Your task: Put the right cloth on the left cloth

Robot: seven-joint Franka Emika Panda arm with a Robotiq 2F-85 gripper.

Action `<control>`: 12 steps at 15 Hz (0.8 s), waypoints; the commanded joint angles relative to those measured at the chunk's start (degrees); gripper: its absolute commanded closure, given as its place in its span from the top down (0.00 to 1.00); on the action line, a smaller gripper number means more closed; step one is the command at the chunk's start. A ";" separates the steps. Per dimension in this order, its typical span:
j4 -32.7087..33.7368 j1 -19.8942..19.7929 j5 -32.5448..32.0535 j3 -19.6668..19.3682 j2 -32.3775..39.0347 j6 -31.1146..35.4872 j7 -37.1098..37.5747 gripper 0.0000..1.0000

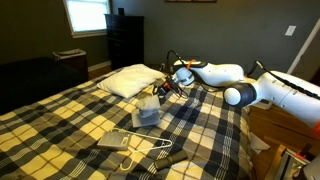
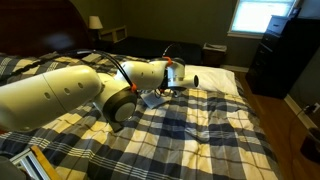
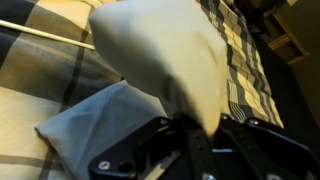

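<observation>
My fingers hold the cream cloth behind the grey-blue cloth's uncovered front (image 1: 147, 118) (image 3: 95, 128), so it is too early to release. The cream cloth should come down about 7 cm first, before my gripper releases it.
My gripper (image 3: 195, 135) is shut on a cream cloth (image 3: 170, 50), which hangs from the jaws and fills the middle of the wrist view. Below it, a grey-blue cloth (image 3: 95, 125) lies on the plaid bed cover. In an exterior view the gripper (image 1: 166, 88) holds the cream cloth (image 1: 158, 95) above the bed, just over and behind the grey-blue cloth (image 1: 146, 116). In an exterior view the gripper (image 2: 172, 80) is partly hidden by the arm, with cloth (image 2: 154, 99) showing below it.
A white pillow (image 1: 128, 80) lies behind the cloths. A flat grey object (image 1: 112, 141) and a white hanger (image 1: 143, 150) lie nearer the front of the bed. A dark dresser (image 1: 124, 40) stands at the back wall. The bed edge is to the right (image 1: 245, 140).
</observation>
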 commanded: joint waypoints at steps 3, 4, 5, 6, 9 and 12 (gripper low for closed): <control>4.35 -1.04 -3.59 2.18 2.96 -1.17 4.55 0.03; 0.41 -0.17 -2.34 0.55 0.70 -0.07 3.34 0.11; 0.75 -0.35 -2.43 0.81 0.83 -0.07 3.34 0.11; 0.98 -0.52 -2.50 1.02 0.87 -0.07 3.34 0.11; 1.01 -0.67 -1.70 1.31 0.86 2.06 4.95 0.03; 1.37 0.08 -0.04 1.44 2.11 8.91 10.15 0.03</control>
